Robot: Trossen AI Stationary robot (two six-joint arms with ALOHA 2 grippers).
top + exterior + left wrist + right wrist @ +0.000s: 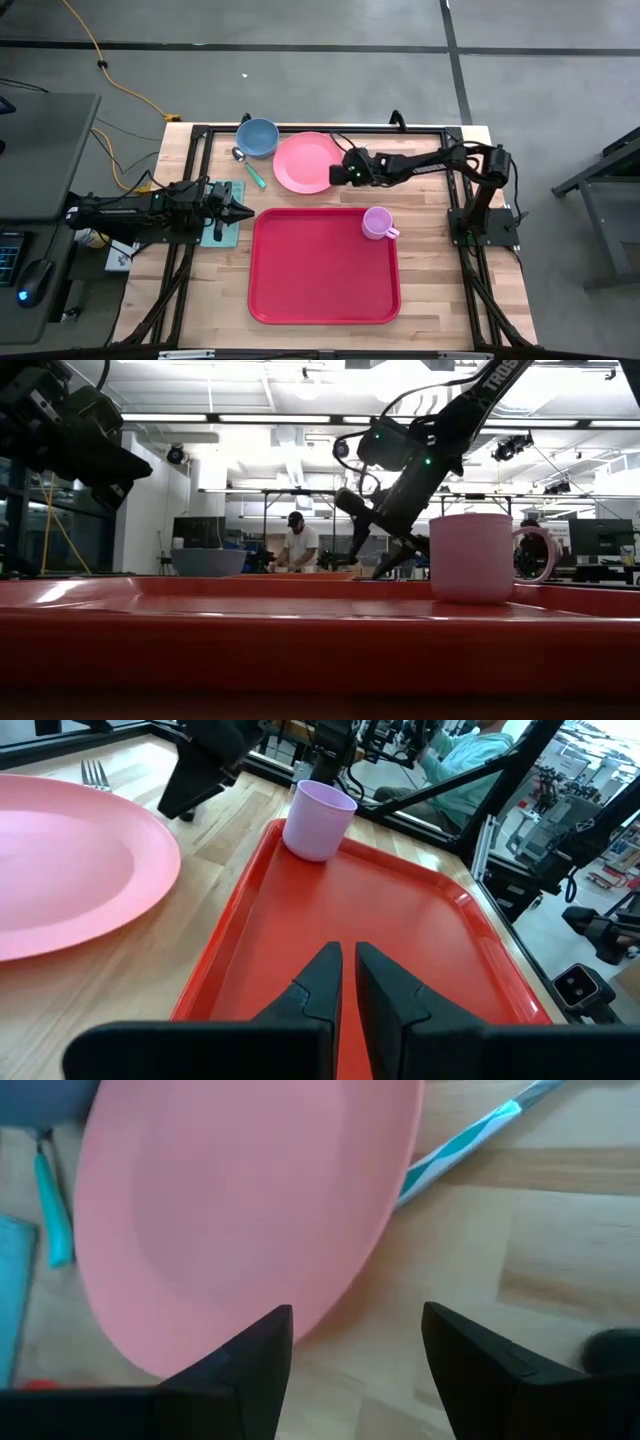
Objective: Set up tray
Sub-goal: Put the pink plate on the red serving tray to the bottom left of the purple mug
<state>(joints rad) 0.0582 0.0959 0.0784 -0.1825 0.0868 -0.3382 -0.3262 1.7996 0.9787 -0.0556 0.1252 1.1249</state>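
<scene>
The pink plate needs to go on the red tray (323,290), so my right gripper will grab its rim (338,150) to set it there.
The red tray (323,290) lies at the table's middle, near the front edge. A pink cup (377,222) stands upright in its far right corner. Beyond the tray, a round pink plate (300,162) rests flat on the wood. My right gripper (338,172) hangs open, slanting down over the plate's right rim (330,1305). One finger is above the plate and the other above bare wood. My left gripper (243,210) is slightly open and holds nothing. It sits level at the tray's left edge, pointing across the tray (400,920).
A blue bowl (258,137) stands at the far left of the plate. A spoon and a teal-handled utensil (252,170) lie beside it. A fork with a teal and white handle (460,1140) lies to the right of the plate. A pale teal napkin (228,230) lies under my left gripper.
</scene>
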